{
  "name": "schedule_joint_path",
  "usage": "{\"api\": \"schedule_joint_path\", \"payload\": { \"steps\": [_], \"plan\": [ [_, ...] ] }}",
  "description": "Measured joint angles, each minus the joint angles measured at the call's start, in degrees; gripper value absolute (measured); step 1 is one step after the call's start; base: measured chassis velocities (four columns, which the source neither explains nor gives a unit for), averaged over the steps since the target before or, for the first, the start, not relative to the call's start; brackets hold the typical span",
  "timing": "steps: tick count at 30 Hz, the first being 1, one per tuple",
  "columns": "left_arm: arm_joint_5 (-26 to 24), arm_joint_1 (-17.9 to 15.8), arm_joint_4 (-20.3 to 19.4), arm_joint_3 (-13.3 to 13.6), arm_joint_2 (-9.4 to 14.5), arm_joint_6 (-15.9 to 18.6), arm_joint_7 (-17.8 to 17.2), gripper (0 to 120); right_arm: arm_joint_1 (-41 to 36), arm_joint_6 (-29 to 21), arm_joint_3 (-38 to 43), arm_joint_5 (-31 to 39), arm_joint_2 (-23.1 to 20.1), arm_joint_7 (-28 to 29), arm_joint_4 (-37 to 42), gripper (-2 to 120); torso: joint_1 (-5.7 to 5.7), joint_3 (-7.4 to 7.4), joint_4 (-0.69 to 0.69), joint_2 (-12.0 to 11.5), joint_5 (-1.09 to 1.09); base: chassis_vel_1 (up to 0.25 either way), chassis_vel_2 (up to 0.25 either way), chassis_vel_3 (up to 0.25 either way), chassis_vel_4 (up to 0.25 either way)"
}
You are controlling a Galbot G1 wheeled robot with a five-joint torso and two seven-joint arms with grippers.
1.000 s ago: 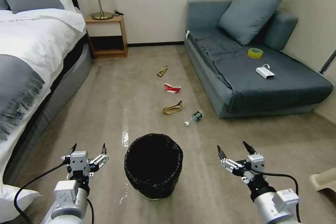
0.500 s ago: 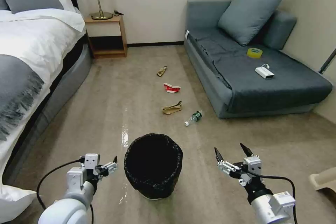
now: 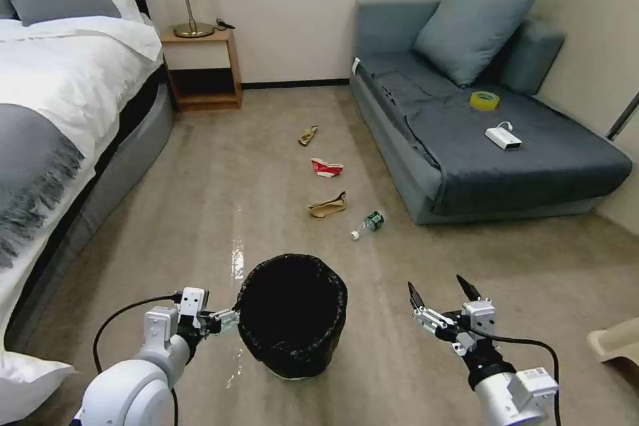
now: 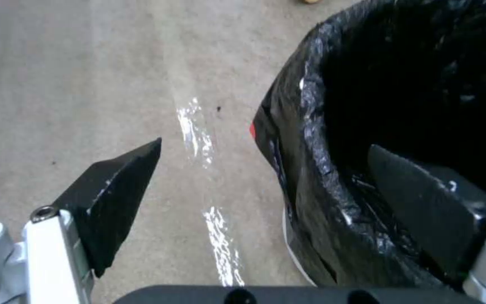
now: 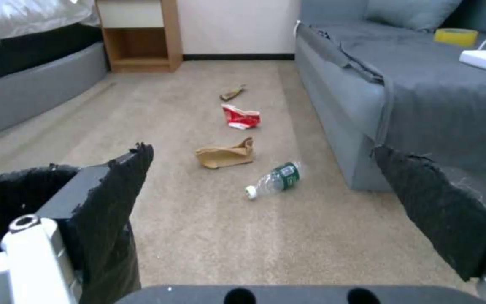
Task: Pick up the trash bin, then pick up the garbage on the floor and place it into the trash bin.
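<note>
The trash bin's opening (image 3: 292, 298) should stay free to take in the garbage. My left gripper should next pick up the trash bin by its bag-lined rim (image 3: 241, 311).
The trash bin (image 3: 293, 319), lined with a crinkly black bag, stands on the carpet just in front of me. My left gripper (image 3: 234, 315) is open at its left rim; in the left wrist view one finger (image 4: 114, 202) is outside the bin (image 4: 316, 177) and the other finger (image 4: 417, 211) is inside, with the rim between them. My right gripper (image 3: 434, 283) hangs open and empty to the bin's right. Farther off on the floor lies the garbage: a clear bottle (image 3: 369, 223), a brown paper bag (image 3: 327, 206), a red-and-white carton (image 3: 327, 167) and a gold-brown wrapper (image 3: 307, 135).
A bed (image 3: 60, 120) runs along the left and a grey sofa (image 3: 492, 146) along the right, carrying a yellow tape roll (image 3: 484, 100) and a white box (image 3: 503, 138). A wooden nightstand (image 3: 203, 66) stands at the far wall. Open carpet lies between the bed and the sofa.
My left gripper has swung right and turned sideways, going from beside the bin to straddling its left rim. The right arm has barely shifted. The bin and the garbage have not moved.
</note>
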Motion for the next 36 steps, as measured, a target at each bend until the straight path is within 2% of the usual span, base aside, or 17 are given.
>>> {"api": "schedule_joint_path", "payload": {
  "steps": [13,17,18,21,24,26,27,36],
  "plan": [
    [-0.76,-3.6,5.04,2.95,0.59,0.4,2.36,97,0.38,-0.05,0.62,-0.09,-0.23,0.48,-1.19,100,0.0,0.0,0.0,0.0,0.0,0.0,0.0,0.0,0.0],
    [-0.49,-3.9,6.34,3.62,0.34,0.2,3.24,80,0.31,0.02,0.65,-0.21,-0.49,0.5,-1.23,100,0.0,0.0,0.0,0.0,0.0,0.0,0.0,0.0,0.0],
    [-0.49,-3.9,6.34,3.62,0.34,0.2,3.24,80,0.31,0.02,0.65,-0.21,-0.49,0.5,-1.23,100,0.0,0.0,0.0,0.0,0.0,0.0,0.0,0.0,0.0],
    [-0.32,-3.9,6.78,3.68,0.23,-0.17,4.19,65,0.24,0.03,0.51,-0.57,-0.33,0.5,-1.21,100,0.0,0.0,0.0,0.0,0.0,0.0,0.0,0.0,0.0],
    [-0.22,-3.88,6.9,3.68,0.21,-0.43,4.74,58,0.16,0.09,0.47,-0.76,-0.24,0.49,-1.18,100,0.0,0.0,0.0,0.0,0.0,0.0,0.0,0.0,0.0],
    [-0.12,-3.82,6.99,3.72,0.2,-0.74,5.41,46,0.09,0.17,0.45,-1.02,-0.12,0.5,-1.13,100,0.0,0.0,0.0,0.0,0.0,0.0,0.0,0.0,0.0],
    [-0.12,-3.82,6.99,3.72,0.2,-0.74,5.41,46,0.09,0.17,0.45,-1.02,-0.12,0.5,-1.13,100,0.0,0.0,0.0,0.0,0.0,0.0,0.0,0.0,0.0],
    [-0.87,-2.8,6.84,3.47,-0.09,-1.6,6.59,11,-0.46,0.66,0.44,-2.17,0.86,0.5,-0.82,100,0.0,0.0,0.0,0.0,0.0,0.0,0.0,0.0,0.0]
  ]
}}
